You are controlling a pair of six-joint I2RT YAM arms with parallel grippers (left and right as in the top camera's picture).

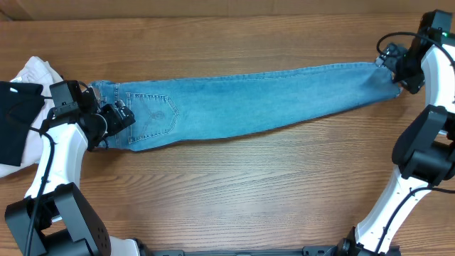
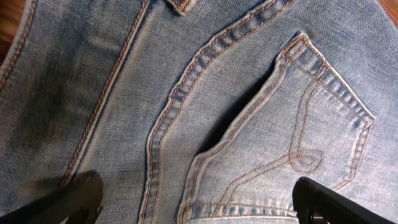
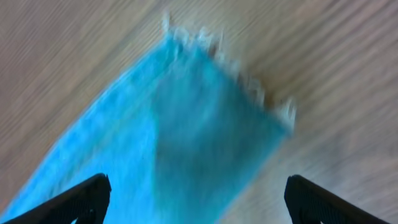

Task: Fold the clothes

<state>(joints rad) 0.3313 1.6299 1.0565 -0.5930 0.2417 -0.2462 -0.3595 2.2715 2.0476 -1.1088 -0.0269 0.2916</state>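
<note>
Next, my right gripper grabs the frayed hem of the light-blue jeans. The legs are then free to fold over toward the waistband.
The light-blue jeans lie flat across the wooden table, legs stacked, with the waistband at the left and the frayed hem at the far right. My left gripper hovers open over the waistband end. In the left wrist view its gripper has fingers spread wide over a stitched back pocket, gripping nothing. My right gripper is over the hem end. The right wrist view is blurred; its gripper is open above the frayed hem, and the cloth lies free on the table.
A white garment and a black garment lie at the table's left edge, beside the left arm. Bare wooden table stretches in front of the jeans. A brown panel runs along the back.
</note>
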